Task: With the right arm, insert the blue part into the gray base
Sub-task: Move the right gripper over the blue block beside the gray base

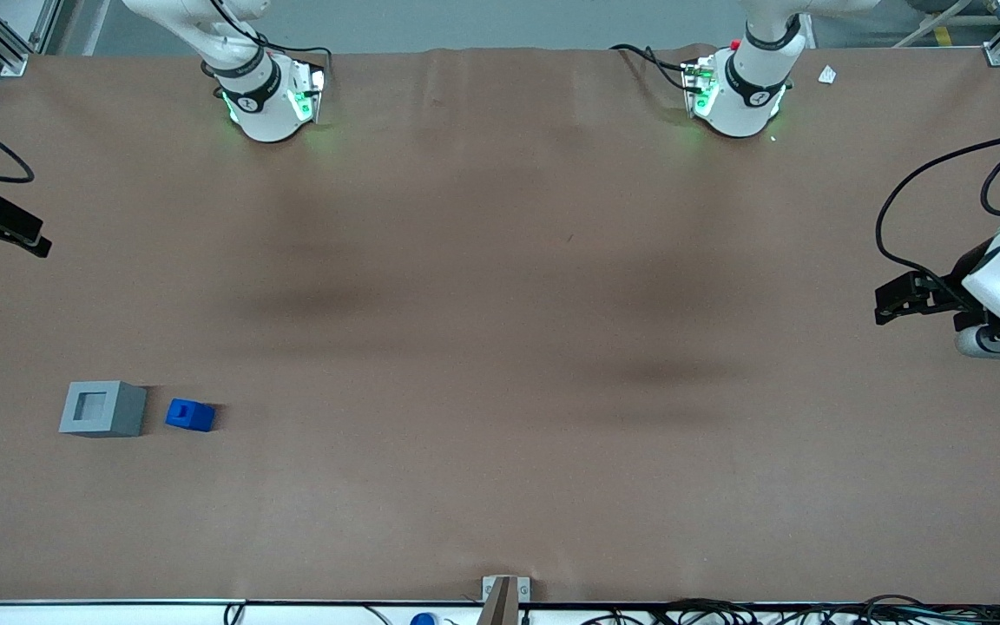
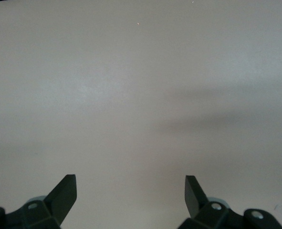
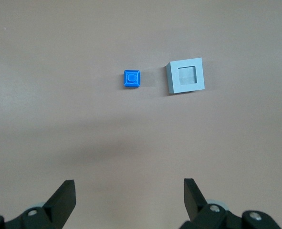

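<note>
My right gripper grabs the blue part's opposite sides next, to insert the blue part into the gray base's square hole (image 1: 90,406) (image 3: 187,75).
The blue part (image 1: 190,415) (image 3: 131,78) lies on the brown table close beside the gray base (image 1: 102,409) (image 3: 186,76), a narrow gap between them. The base's square recess faces up with nothing in it. Both sit toward the working arm's end of the table. My right gripper (image 1: 31,240) (image 3: 130,186) hangs above the table at that end, farther from the front camera than both blocks and well apart from them. Its fingers (image 3: 67,191) stand wide open with nothing between them.
Two white arm bases (image 1: 266,95) (image 1: 739,95) with green lights stand at the table's back edge. A small white scrap (image 1: 827,75) lies near the second base. A metal bracket (image 1: 504,592) and cables (image 1: 812,612) run along the front edge.
</note>
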You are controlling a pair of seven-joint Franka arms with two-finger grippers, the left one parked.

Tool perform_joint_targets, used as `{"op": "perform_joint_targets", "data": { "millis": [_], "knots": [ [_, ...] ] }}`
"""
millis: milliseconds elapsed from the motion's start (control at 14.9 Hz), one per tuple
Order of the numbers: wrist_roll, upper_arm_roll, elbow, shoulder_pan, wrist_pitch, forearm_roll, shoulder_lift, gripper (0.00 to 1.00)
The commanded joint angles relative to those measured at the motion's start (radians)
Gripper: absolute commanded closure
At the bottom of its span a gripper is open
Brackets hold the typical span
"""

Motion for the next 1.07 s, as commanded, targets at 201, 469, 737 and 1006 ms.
{"op": "perform_joint_targets", "data": {
  "millis": [201,469,737,1006],
  "knots": [
    [0.011,0.004,0.017,0.014,-0.014,-0.039,0.003,0.0],
    [0.008,0.004,0.012,0.014,-0.008,-0.039,0.005,0.0],
    [0.008,0.004,0.004,0.026,-0.014,-0.039,0.005,0.0],
    [0.011,0.004,0.003,0.032,-0.01,-0.039,0.005,0.0]
  ]
}}
